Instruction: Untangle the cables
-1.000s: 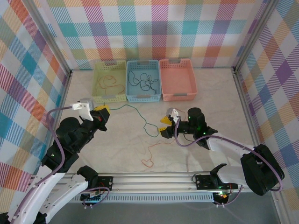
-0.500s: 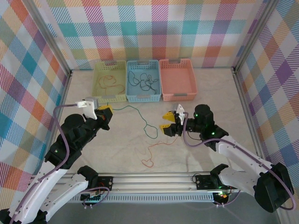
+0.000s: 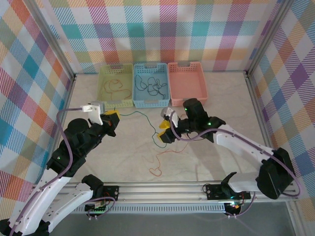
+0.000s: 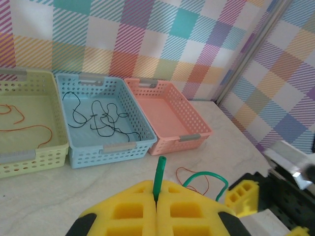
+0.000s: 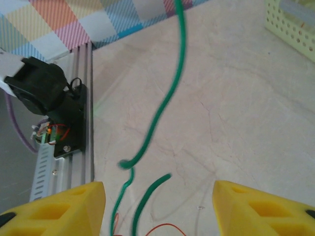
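My left gripper holds one end of the green cable. My right gripper next needs to grab the green cable at its loose end [image 3: 158, 132] [image 5: 161, 181], opposite that end, to untangle it straight.
A thin green cable [image 3: 143, 115] runs across the table from my left gripper [image 3: 110, 121], which is shut on its end [image 4: 159, 173]. The cable bends down to a loop [image 3: 156, 133] beside my right gripper [image 3: 164, 131]. That gripper stands open, with the green cable's loose end [image 5: 153, 189] lying on the table between its yellow fingers [image 5: 55, 207]. A thin orange cable [image 3: 161, 160] curls on the table nearer the rail. Black cables [image 3: 151, 84] lie in the blue basket [image 3: 152, 103]. Another orange cable [image 3: 116, 86] lies in the yellow-green basket [image 3: 119, 103].
An empty pink basket [image 3: 187, 101] stands right of the blue one at the back. The metal rail [image 3: 162, 189] with both arm bases runs along the near edge. Checked walls close in the left, right and back sides.
My right gripper has swung left and slightly away from the rail, over the green cable's lower loop. The left gripper has kept its hold, barely shifting.
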### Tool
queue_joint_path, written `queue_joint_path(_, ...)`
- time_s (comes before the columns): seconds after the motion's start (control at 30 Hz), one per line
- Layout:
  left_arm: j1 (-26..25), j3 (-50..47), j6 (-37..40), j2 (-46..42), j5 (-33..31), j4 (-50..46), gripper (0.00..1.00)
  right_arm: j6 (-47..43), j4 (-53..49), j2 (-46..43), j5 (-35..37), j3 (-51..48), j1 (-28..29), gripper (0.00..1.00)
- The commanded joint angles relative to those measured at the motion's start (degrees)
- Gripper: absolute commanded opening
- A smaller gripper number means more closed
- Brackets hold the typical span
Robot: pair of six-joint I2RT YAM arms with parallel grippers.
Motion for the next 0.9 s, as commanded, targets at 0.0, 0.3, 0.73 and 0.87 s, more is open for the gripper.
queue_joint_path(0.0,-0.2,2.1,1.5,-0.3,0.9,-1.1,0.0,-3.6,-5.9,3.7,0.9,4.7,0.9,0.57)
queue_joint_path(0.3,-0.2,2.4,1.8,-0.5,0.9,-1.7,0.0,-4.1,-6.8,6.8,-1.1,6.0,2.1,0.35)
queue_joint_path(0.73,-0.2,2.6,0.1,-1.7,-3.3,-3.4,0.0,0.5,2.0,1.5,7.8,0.4,2.7,0.0)
queue_joint_path(0.87,-0.1,2.4,-1.6,-4.7,-8.3,-6.3,0.0,10.5,15.6,-6.8,11.7,-7.7,-1.4,0.0)
